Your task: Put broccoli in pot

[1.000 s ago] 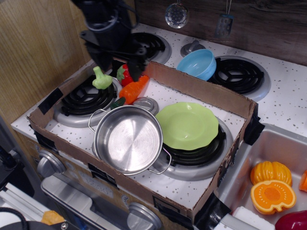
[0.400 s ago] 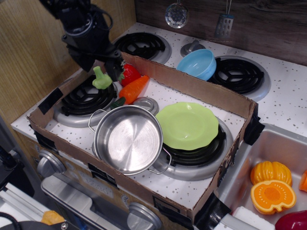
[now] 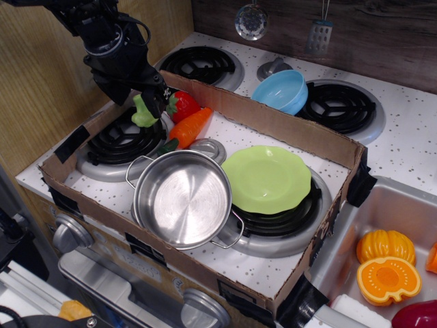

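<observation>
The pale-green broccoli needs to go in the pot [image 3: 181, 197], so my gripper should grab it by its stalk [image 3: 139, 103] next.
The pale-green broccoli [image 3: 144, 117] stands on the black front-left burner [image 3: 123, 141], inside the cardboard box. My black gripper [image 3: 138, 98] hangs right over it, jaws open, one fingertip [image 3: 159, 102] to its right. The top of the broccoli is partly hidden by the gripper, and I cannot tell if they touch. The shiny steel pot [image 3: 181, 197] with two loop handles sits empty at the front of the box, to the right of and nearer than the broccoli.
A red strawberry [image 3: 183, 105] and an orange carrot [image 3: 187, 130] lie just right of the broccoli. A green plate [image 3: 266, 179] sits beside the pot. The cardboard wall [image 3: 273, 125] runs behind. A blue bowl [image 3: 281, 91] sits beyond it; the sink [image 3: 392, 266] with toy pumpkins lies right.
My gripper has moved left and down from above the strawberry to directly over the broccoli. The broccoli, pot and other things have not moved.
</observation>
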### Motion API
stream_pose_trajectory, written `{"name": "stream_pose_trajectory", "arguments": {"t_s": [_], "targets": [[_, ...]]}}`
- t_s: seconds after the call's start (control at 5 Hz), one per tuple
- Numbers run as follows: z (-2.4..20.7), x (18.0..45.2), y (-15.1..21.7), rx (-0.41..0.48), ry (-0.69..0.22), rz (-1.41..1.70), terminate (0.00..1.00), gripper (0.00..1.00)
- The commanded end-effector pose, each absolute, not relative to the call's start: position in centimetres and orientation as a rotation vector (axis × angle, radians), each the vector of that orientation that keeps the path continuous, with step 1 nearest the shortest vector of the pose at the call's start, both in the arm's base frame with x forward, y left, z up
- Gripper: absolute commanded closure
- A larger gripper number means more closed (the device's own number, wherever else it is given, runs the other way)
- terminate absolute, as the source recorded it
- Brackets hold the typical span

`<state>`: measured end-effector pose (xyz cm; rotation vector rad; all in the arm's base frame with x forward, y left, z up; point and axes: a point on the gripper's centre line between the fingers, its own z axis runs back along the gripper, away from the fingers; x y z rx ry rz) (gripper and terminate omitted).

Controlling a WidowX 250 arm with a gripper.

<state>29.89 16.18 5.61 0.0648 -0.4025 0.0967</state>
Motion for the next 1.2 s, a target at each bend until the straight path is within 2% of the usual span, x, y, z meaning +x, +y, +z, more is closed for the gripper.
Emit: {"name": "stream_pose_trajectory", "arguments": {"t_s": [0.0,0.4,0.6,1.0], "targets": [[5.7,30.5,16.4,0.056,-0.437,0.105,0.00,0.00],[5.1,30.8,16.3,0.029,-0.436,0.086,0.00,0.00],[5.0,31.0,16.1,0.035,-0.432,0.089,0.00,1.00],[6.3,31.1,15.9,0.084,-0.433,0.077,0.00,1.00]]}}
